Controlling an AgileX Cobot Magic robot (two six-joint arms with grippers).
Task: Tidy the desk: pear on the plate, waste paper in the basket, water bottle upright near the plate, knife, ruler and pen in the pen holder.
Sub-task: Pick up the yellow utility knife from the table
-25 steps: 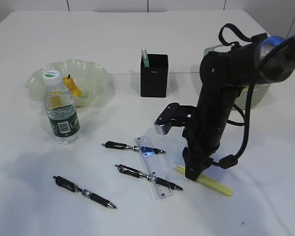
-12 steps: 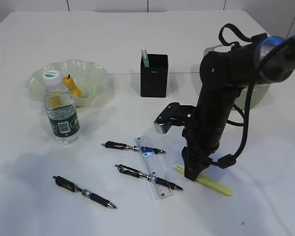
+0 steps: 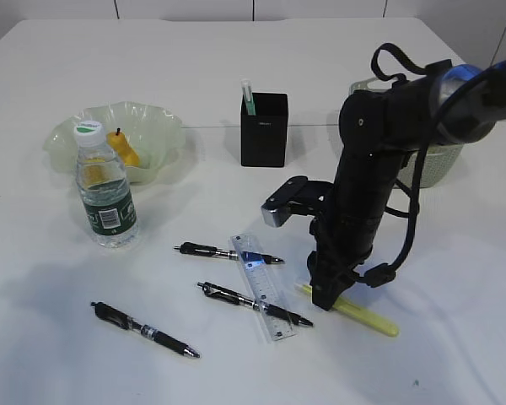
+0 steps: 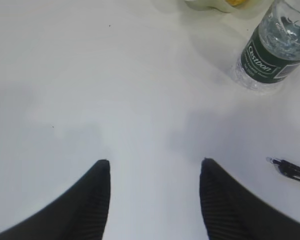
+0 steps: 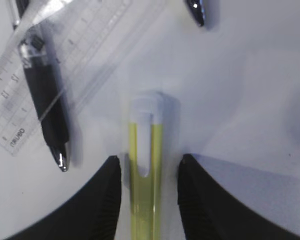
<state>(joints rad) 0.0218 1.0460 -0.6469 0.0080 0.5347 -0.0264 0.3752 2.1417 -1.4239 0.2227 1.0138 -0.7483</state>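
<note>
Next, my right gripper pinches the yellow stick by its white-clipped end [image 5: 145, 135], to stand the stick in the pen holder.
My right gripper [image 3: 325, 295] stands open at desk level, one jaw on each side of a slim yellow stick [image 5: 146, 150] with a white clipped end, small gaps both sides; knife or pen, I cannot tell. Left of it lie the clear ruler [image 3: 261, 287] and three black pens [image 3: 228, 251]. The pear [image 3: 125, 150] sits in the plate [image 3: 156, 126]; the water bottle [image 3: 105, 190] stands upright before it. The pen holder [image 3: 264, 131] holds a green-white stick. My left gripper [image 4: 155, 161] hangs open over bare desk. Waste paper is out of view.
The sage green basket [image 3: 438, 164] stands at the back right, mostly hidden behind my right arm. One black pen [image 3: 143, 329] lies alone at the front left. In the left wrist view a pen tip [image 4: 290, 170] shows at the right edge.
My right arm has leaned slightly to the left; its jaws stay around the yellow stick at the same width. Nothing on the desk has moved.
</note>
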